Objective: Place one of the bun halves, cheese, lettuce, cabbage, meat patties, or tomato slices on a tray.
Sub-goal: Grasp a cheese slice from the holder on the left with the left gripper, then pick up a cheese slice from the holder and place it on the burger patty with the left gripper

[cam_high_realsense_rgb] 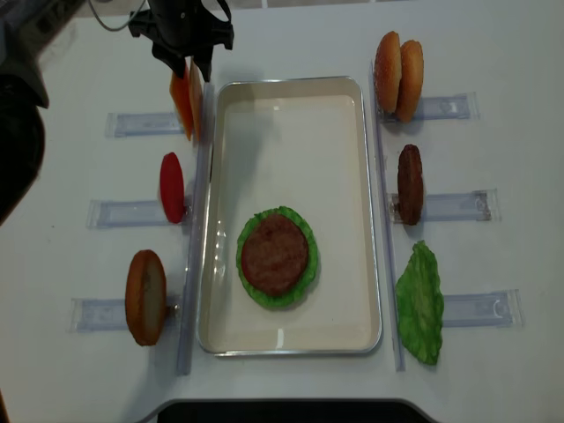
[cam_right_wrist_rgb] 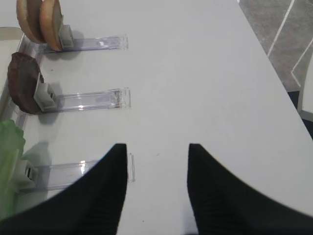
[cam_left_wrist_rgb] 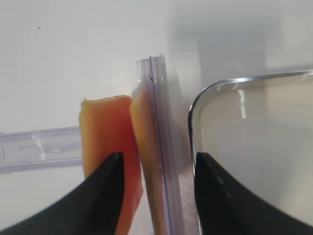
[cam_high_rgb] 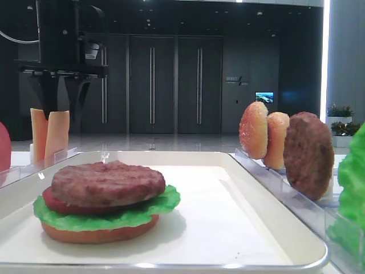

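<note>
The left gripper grabs the cheese slice beside the rack's clear bar by the slice's top edge next, to lay it over the meat patty.
Two thin orange cheese slices [cam_left_wrist_rgb: 105,132] stand on edge in a clear rack left of the white tray [cam_left_wrist_rgb: 254,147], near its far corner. My left gripper [cam_left_wrist_rgb: 157,155] hangs open just above them; the slice nearer the tray [cam_left_wrist_rgb: 144,147] and the clear rail lie between its fingers, untouched. The exterior views show the same gripper [cam_high_realsense_rgb: 187,66] over the cheese [cam_high_realsense_rgb: 187,101]. On the tray [cam_high_realsense_rgb: 352,176] sits a stack: bun half, lettuce [cam_high_rgb: 102,220], tomato, meat patty [cam_high_rgb: 108,182]. My right gripper [cam_right_wrist_rgb: 157,146] is open over bare table.
Right of the tray, clear racks hold two bun halves [cam_high_realsense_rgb: 398,63], a patty [cam_high_realsense_rgb: 410,183] and lettuce [cam_high_realsense_rgb: 421,304]. On the left, racks hold a tomato slice [cam_high_realsense_rgb: 172,187] and a bun half [cam_high_realsense_rgb: 145,297]. Long clear rails run along both long sides of the tray.
</note>
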Robot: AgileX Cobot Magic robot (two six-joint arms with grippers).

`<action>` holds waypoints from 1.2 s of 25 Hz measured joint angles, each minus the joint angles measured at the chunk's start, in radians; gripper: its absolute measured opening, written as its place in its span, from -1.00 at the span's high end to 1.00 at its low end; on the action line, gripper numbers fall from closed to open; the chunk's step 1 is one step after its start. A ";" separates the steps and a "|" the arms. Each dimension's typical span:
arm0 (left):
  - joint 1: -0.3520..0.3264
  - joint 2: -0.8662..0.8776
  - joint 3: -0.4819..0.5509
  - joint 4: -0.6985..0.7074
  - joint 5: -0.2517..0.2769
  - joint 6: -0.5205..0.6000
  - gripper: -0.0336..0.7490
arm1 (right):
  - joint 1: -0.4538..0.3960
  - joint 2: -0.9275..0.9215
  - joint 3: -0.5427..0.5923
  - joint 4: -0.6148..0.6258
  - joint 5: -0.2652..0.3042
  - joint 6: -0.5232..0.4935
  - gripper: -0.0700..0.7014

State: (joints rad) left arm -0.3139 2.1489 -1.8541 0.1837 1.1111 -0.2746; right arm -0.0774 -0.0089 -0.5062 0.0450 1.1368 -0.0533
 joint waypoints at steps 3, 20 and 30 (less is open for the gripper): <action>0.000 0.024 0.000 -0.002 0.000 0.000 -0.01 | 0.000 0.000 0.000 0.000 0.000 0.000 0.08; 0.000 0.039 0.000 0.016 0.028 0.001 0.81 | 0.000 0.000 0.000 0.000 0.000 0.000 0.08; 0.000 0.040 -0.102 -0.007 0.106 0.001 0.83 | 0.000 0.000 0.000 0.000 0.000 0.000 0.08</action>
State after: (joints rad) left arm -0.3139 2.1893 -1.9560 0.1764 1.2166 -0.2737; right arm -0.0774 -0.0089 -0.5062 0.0450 1.1368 -0.0533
